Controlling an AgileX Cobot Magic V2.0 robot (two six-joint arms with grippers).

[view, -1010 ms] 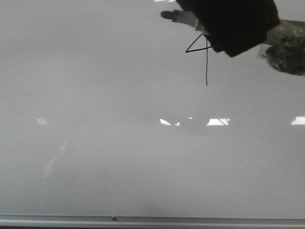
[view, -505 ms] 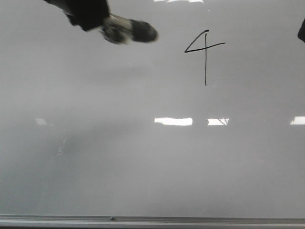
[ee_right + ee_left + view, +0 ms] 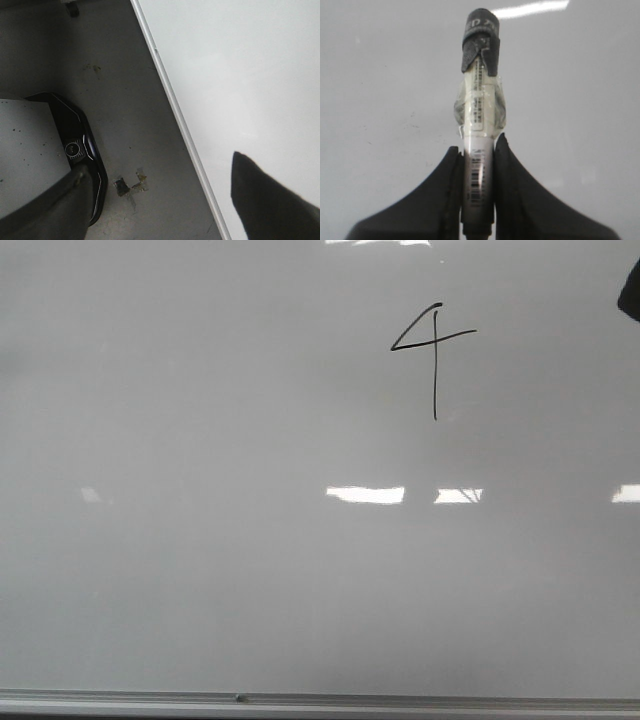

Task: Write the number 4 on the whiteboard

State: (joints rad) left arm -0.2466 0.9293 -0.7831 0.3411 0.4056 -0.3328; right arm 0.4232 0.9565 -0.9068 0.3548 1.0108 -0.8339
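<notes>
My left gripper keeps hold of the marker for now, since the white marker [image 3: 479, 105] is still above the whiteboard's surface. It should lower about 12 cm first, then let go of the marker.
The number 4 [image 3: 435, 370] is drawn in thin black strokes on the upper right part of the whiteboard [image 3: 250, 570]. My left gripper [image 3: 477, 145] is shut on a white marker [image 3: 479, 105] with a black taped end, held over the bare board [image 3: 380, 75]. It is out of the front view. My right gripper [image 3: 160, 162] is open and empty, straddling the board's edge rail [image 3: 175, 107]. One finger is over the board [image 3: 240, 75], the other over the floor. A dark bit of an arm [image 3: 631, 292] shows at the front view's right edge.
A grey metal rail [image 3: 300, 702] runs along the board's bottom edge. Bright light reflections [image 3: 365, 494] lie across the board's middle. In the right wrist view a black-edged base [image 3: 80, 145] and a tape mark [image 3: 131, 185] are on the grey floor.
The left gripper with the marker went from over the 4 to the upper left and then out of the front view. The 4 now shows whole.
</notes>
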